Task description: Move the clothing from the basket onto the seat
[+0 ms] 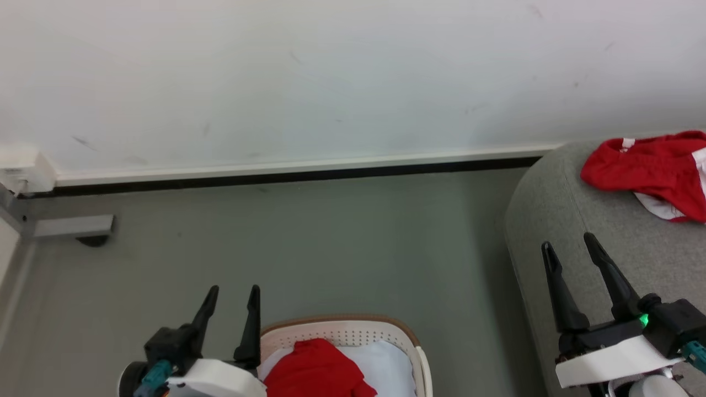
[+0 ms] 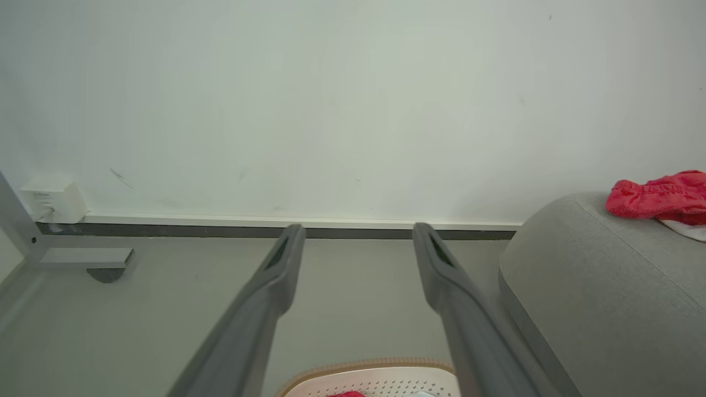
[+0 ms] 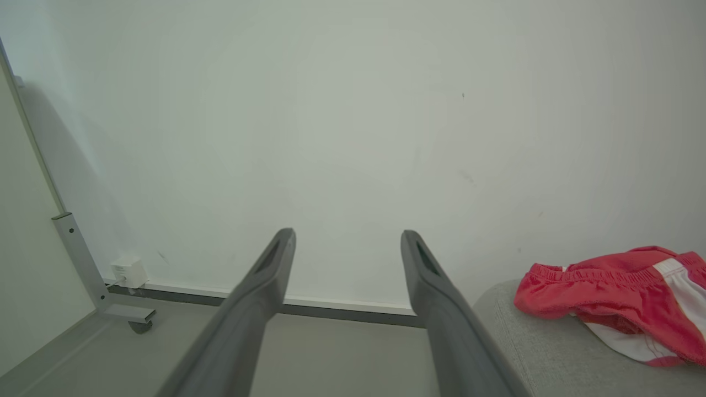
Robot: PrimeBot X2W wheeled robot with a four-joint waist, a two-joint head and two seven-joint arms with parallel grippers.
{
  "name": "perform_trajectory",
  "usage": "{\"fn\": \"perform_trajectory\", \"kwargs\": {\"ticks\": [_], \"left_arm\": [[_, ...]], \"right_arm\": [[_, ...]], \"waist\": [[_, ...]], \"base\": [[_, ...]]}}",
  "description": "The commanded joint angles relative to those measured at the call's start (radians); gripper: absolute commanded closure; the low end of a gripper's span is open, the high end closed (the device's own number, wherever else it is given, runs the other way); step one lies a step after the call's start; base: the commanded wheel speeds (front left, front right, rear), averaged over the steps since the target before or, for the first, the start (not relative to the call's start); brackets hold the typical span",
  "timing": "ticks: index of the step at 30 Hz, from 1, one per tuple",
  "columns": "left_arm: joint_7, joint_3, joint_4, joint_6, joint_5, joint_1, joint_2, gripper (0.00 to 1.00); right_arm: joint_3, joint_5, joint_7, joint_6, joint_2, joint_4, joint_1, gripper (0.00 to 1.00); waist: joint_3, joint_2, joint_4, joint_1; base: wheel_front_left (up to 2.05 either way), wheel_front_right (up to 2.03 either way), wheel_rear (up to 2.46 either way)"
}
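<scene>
My left gripper should next grab the red garment by its bunched folds, so that it can move the garment from the basket (image 1: 386, 330) onto the seat.
One red piece of clothing (image 1: 317, 369) lies in the cream basket (image 1: 386, 330) at the bottom of the head view, on top of a pale cloth (image 1: 386, 361). A second red-and-white garment (image 1: 651, 171) lies on the grey seat (image 1: 562, 204) at the right; it also shows in the right wrist view (image 3: 612, 286) and the left wrist view (image 2: 662, 196). My left gripper (image 1: 233, 296) stands open just left of the basket, empty. My right gripper (image 1: 569, 246) is open and empty over the seat's left side. The basket's rim (image 2: 375, 366) sits below the left gripper's fingers (image 2: 276, 270).
A white wall with a dark skirting strip (image 1: 287, 176) runs across the back. A grey metal frame foot (image 1: 74, 226) and a white box (image 1: 25, 165) sit at the far left. Grey floor (image 1: 331, 248) stretches between basket, wall and seat.
</scene>
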Motion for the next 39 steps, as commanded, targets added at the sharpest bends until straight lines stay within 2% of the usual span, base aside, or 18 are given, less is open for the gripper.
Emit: {"fn": "perform_trajectory", "kwargs": {"ticks": [1, 8, 12, 17, 27, 35, 39], "left_arm": [[-0.001, -0.003, 0.028, -0.002, 0.007, -0.023, 0.004, 0.0], [0.014, -0.033, 0.234, -0.031, 0.017, -0.179, 0.019, 0.0], [0.031, -0.058, 0.371, -0.051, 0.032, -0.277, 0.048, 0.0], [0.083, -0.09, 0.56, -0.079, 0.013, -0.406, 0.05, 0.0], [0.181, -0.18, 0.857, -0.092, 0.073, -0.565, 0.119, 0.0], [0.279, -0.237, 0.951, -0.094, 0.112, -0.629, 0.166, 0.0], [0.304, -0.254, 0.966, -0.095, 0.12, -0.644, 0.171, 0.0]], "right_arm": [[0.006, 0.005, 0.0, -0.002, -0.006, -0.005, -0.025, 0.0], [0.022, 0.024, 0.0, -0.002, 0.021, -0.047, -0.136, 0.0], [0.022, 0.029, 0.0, -0.002, 0.043, -0.081, -0.2, 0.0], [0.002, 0.031, 0.0, -0.002, 0.06, -0.108, -0.265, 0.0], [0.008, 0.038, 0.0, -0.002, 0.093, -0.145, -0.36, 0.0], [0.022, 0.046, 0.0, -0.002, 0.102, -0.166, -0.394, 0.0], [0.022, 0.054, 0.0, -0.002, 0.109, -0.167, -0.393, 0.0]], "waist": [[0.056, 0.0, -0.04, 0.0], [0.213, 0.0, -0.113, 0.0], [0.319, 0.0, -0.156, 0.0], [0.441, 0.0, -0.191, 0.0], [0.62, 0.0, -0.285, 0.0], [0.728, 0.0, -0.349, 0.0], [0.761, 0.0, -0.362, 0.0]], "base": [[0.0, 0.0, 0.0], [0.0, 0.0, 0.0], [0.0, 0.0, 0.0], [0.0, 0.0, 0.0], [0.0, 0.0, 0.0], [0.0, 0.0, 0.0], [0.0, 0.0, 0.0]]}}
